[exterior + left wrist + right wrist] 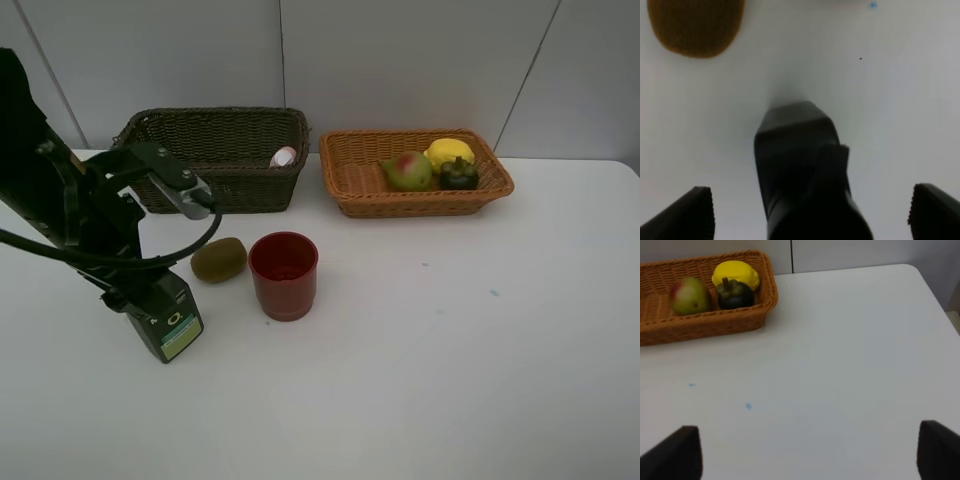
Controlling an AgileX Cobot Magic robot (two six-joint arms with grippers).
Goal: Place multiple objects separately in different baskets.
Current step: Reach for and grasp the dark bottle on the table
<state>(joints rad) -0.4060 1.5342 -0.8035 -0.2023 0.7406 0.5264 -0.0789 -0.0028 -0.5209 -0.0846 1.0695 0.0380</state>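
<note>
The dark green pump bottle has to go in the dark basket [225, 155], so I need to grab the bottle by its body [165, 318] with my left gripper next.
The dark green pump bottle [166, 322] is on the table at the front left, and its dark top [800, 165] shows between my left gripper's fingers. My left gripper [130, 293] is open around it, with fingertips [692, 212] wide on either side. The brown kiwi [219, 259] and red cup [284, 273] sit just right of it. The mango [407, 171], lemon [449, 152] and mangosteen [459, 174] lie in the orange-tan basket [350, 190]. A white-pink item [284, 156] lies in the dark basket [220, 190]; I cannot tell which item. My right gripper [807, 455] is open and empty.
The kiwi also shows in the left wrist view [695, 25]. The right wrist view shows the orange-tan basket [705, 325] and the table's far right corner [912, 267]. Both baskets stand against the back wall. The right arm is out of the high view.
</note>
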